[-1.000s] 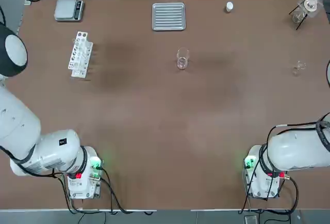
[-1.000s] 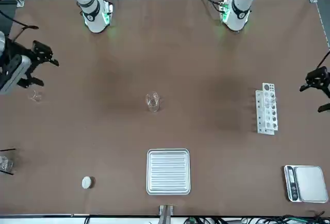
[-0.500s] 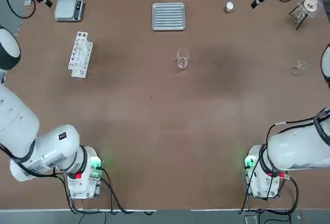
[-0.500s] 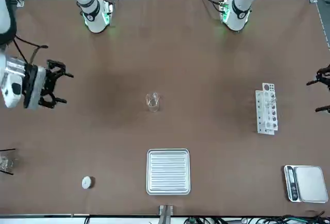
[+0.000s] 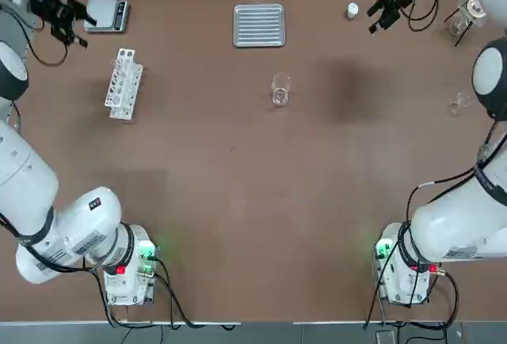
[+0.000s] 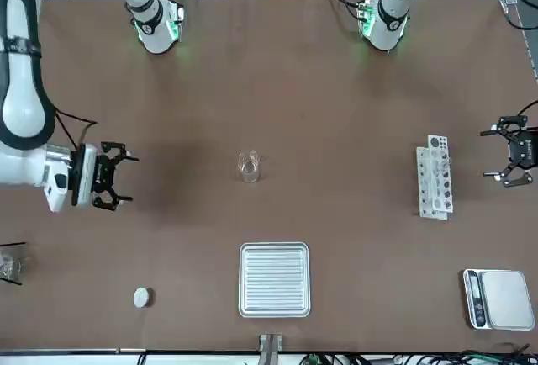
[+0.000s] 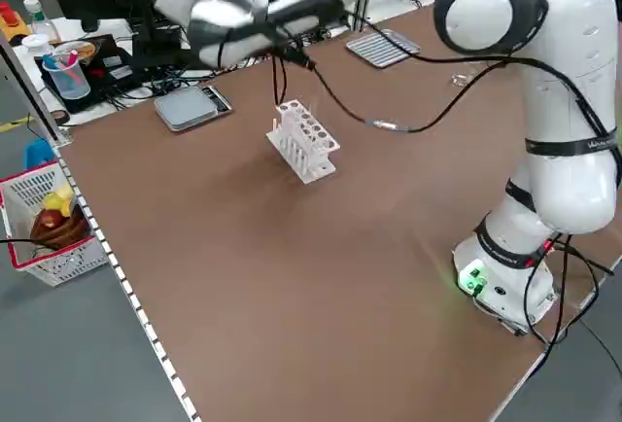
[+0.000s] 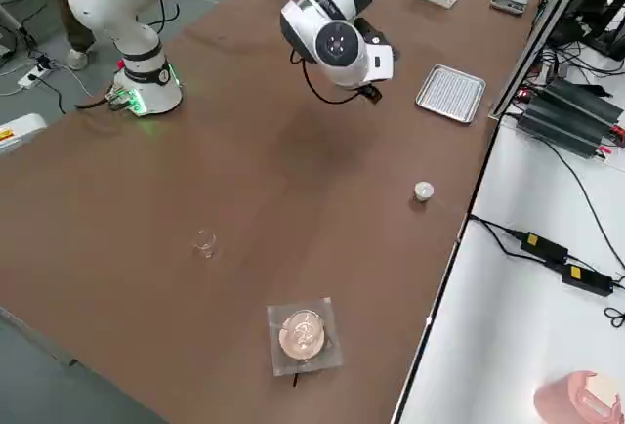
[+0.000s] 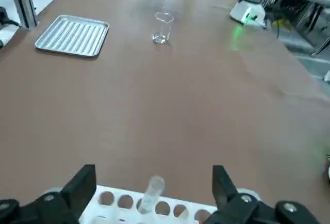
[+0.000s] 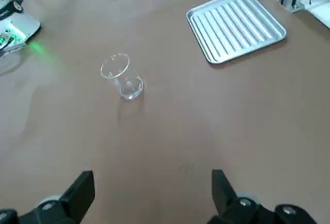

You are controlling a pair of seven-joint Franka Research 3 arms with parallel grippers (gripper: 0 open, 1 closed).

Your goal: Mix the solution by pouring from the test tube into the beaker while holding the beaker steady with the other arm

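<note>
The left gripper will next grab the test tube by its upper end (image 9: 155, 185) above the holes, as the white rack closes around the test tube's lower length.
The beaker (image 5: 280, 90) is a small clear glass cup, upright mid-table, also seen in the front view (image 6: 248, 166) and the right wrist view (image 10: 122, 77). One test tube (image 9: 153, 192) stands in the white rack (image 5: 123, 82). My left gripper (image 5: 67, 15) hangs open, empty, at the table's far left beyond the rack (image 6: 435, 176); in its wrist view the left gripper (image 9: 153, 180) frames the tube without touching it. My right gripper (image 5: 384, 7) hovers open and empty at the far right, well clear of the beaker, as the front view's right gripper (image 6: 112, 176) shows.
A ribbed metal tray (image 5: 259, 24) lies at the far edge behind the beaker. A scale (image 5: 107, 13) sits far left and a white cap (image 5: 352, 11) far right. The flask on a stand (image 5: 463, 15) and a tiny glass piece (image 5: 459, 105) stand at the right edge.
The right gripper has swung in from the table's right edge toward the far middle. The left gripper has come in over the far left, close to the rack. The beaker has not moved.
</note>
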